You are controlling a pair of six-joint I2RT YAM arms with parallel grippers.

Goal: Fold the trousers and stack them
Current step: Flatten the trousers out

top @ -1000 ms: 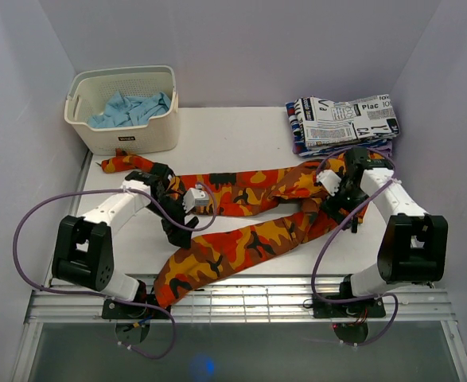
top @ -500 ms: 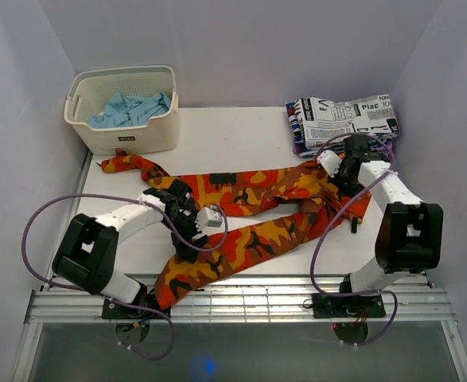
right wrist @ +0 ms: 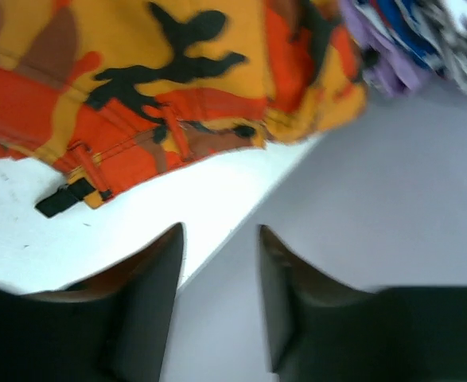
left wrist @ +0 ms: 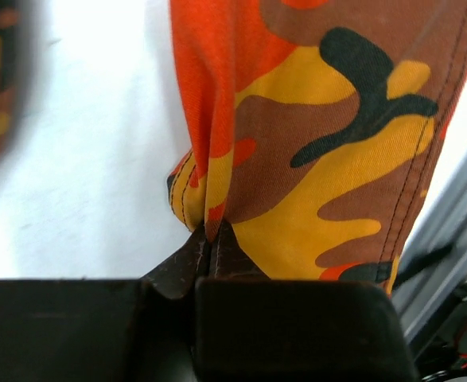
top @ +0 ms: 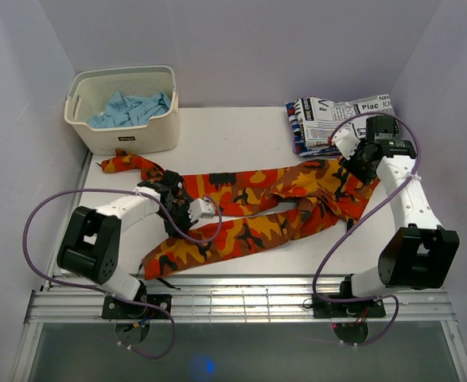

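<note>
The trousers (top: 249, 187) need to be stretched straight and flat for folding. My right gripper will next grab them by their waist end (top: 364, 196), opposite the legs.
The camouflage trousers (top: 249, 187) lie spread across the table, waist to the right and both legs running left. My left gripper (top: 177, 208) is over the near leg, and in the left wrist view it (left wrist: 209, 243) is shut on a pinched fold of the orange and yellow cloth (left wrist: 321, 159). My right gripper (top: 359, 169) hovers above the waist end near the table's right edge. Seen from the right wrist, it (right wrist: 217, 239) stands open with nothing between the fingers, and the waistband (right wrist: 138, 79) lies beyond the tips.
A white basket (top: 126, 135) holding light blue cloth (top: 130, 107) stands at the back left. A stack of folded garments (top: 343, 119), newspaper print on top, sits at the back right, close behind the right gripper. The metal rail (top: 249, 298) runs along the near edge.
My left gripper closed on the near trouser leg and drew it back and left, away from the near edge. My right gripper narrowed its opening and rose toward the back right.
</note>
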